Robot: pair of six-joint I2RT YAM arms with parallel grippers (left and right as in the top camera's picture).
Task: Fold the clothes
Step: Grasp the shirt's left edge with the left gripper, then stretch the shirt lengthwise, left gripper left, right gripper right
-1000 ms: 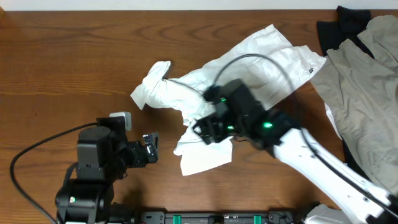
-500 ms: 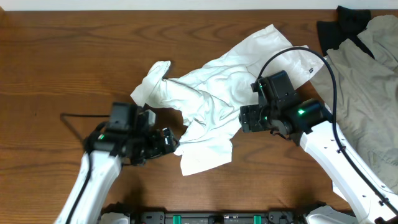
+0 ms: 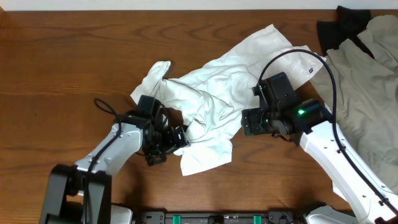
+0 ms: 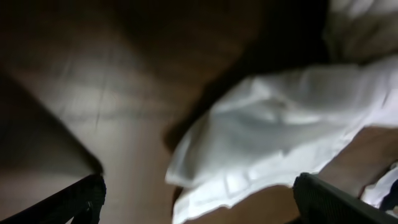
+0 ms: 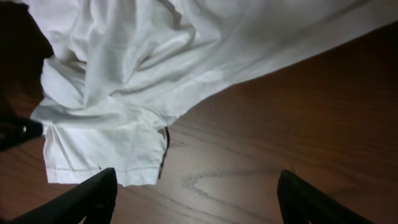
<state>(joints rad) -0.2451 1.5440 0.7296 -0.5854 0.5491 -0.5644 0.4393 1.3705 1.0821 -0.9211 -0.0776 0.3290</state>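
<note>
The left gripper should next grab the white T-shirt (image 3: 217,93) by the edge beside its flat flap, so both grippers can spread it.
The white T-shirt (image 3: 217,93) lies crumpled and wrinkled across the middle of the wooden table, with a flat flap (image 3: 205,154) at its near edge. No printed bars show. My left gripper (image 3: 169,143) is open at the shirt's lower left edge; in the blurred left wrist view the white cloth (image 4: 273,137) lies just ahead of and between its dark fingers (image 4: 333,199). My right gripper (image 3: 247,121) is open and empty beside the shirt's right side. In the right wrist view the shirt (image 5: 155,68) fills the upper left and bare wood lies between the fingertips (image 5: 87,199).
A heap of grey-beige and black clothes (image 3: 367,68) lies at the far right of the table. The left arm's cable (image 3: 109,109) loops over the wood to the left of the shirt. The table's far edge runs along the top.
My left arm has swung right and forward from the near left up to the shirt's lower left edge. My right gripper pulled back right off the shirt and now holds still.
</note>
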